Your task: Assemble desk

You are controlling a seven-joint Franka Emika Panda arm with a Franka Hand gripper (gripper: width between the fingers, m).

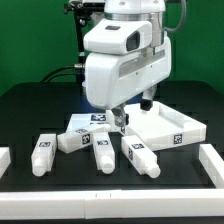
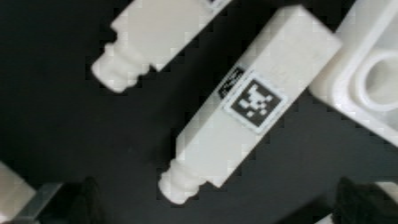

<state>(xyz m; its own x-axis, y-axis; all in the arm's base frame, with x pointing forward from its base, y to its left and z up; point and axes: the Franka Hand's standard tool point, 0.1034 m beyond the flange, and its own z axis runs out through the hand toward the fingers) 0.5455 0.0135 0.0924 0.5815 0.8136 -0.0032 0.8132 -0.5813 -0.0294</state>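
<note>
I should pick up the leg with my gripper next, by its body beside the tag. The leg's peg end then stays free to go into the desk top.
The white desk top, a rimmed tray, lies on the black table at the exterior view's right; its corner shows in the wrist view. Four white legs lie in a row in front. My gripper hangs well above the table. In the wrist view the gripper is open and empty, with its fingers wide apart. A tagged leg lies lengthwise between them, its peg end nearest. A second leg lies beside it.
The marker board lies flat behind the legs, partly hidden by the gripper housing. White rail pieces sit at the front left and front right of the table. Cables hang behind the arm.
</note>
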